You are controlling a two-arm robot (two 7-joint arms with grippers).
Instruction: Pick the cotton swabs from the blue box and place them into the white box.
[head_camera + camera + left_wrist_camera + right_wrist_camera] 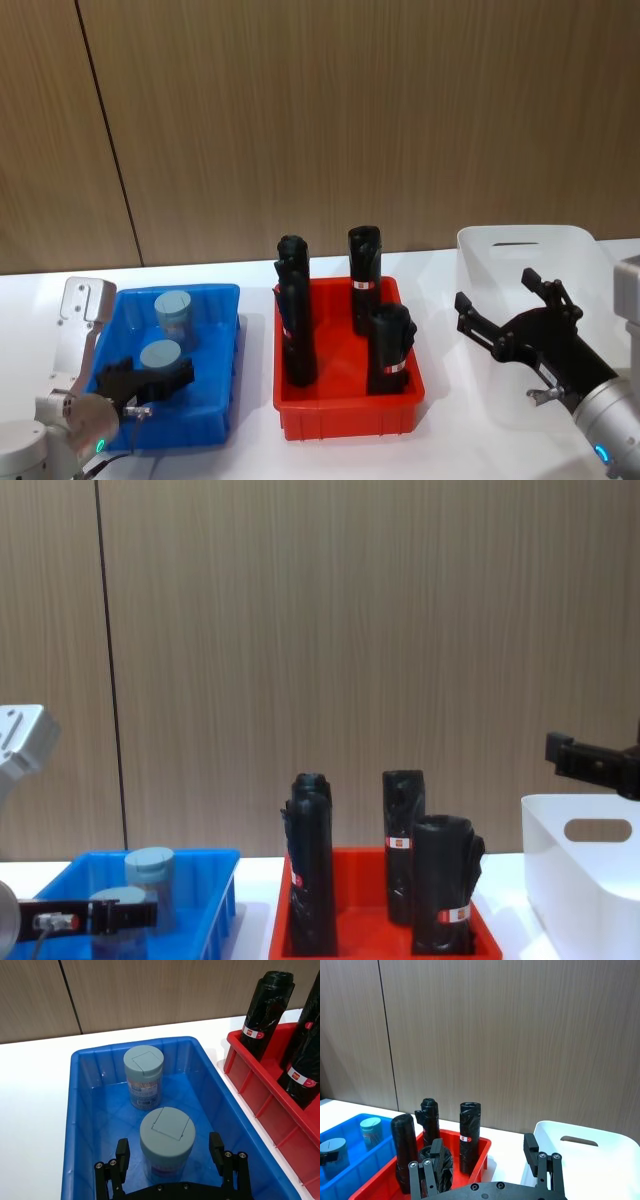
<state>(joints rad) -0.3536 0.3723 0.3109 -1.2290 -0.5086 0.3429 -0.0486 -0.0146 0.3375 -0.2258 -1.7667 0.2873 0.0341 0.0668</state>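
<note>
The near jar has a lid for my left gripper to grab next, its grey-blue lid (118, 894), to bring the cotton swabs over to the white box (590, 880).
Two cotton swabs jars stand in the blue box (228, 330): a far jar (144, 1077) and a near jar (167, 1140), both clear with grey-blue lids. My left gripper (169, 1152) is low inside the blue box, open, with one finger on each side of the near jar (160, 355) and small gaps showing. The far jar (175, 315) stands free behind it. My right gripper (500, 298) hovers open with nothing in it over the white box (520, 240) at the right, which looks empty.
A red tray (345, 418) with several upright black rolls (297, 330) sits between the two boxes. A wooden wall runs along the far side of the white table (255, 450).
</note>
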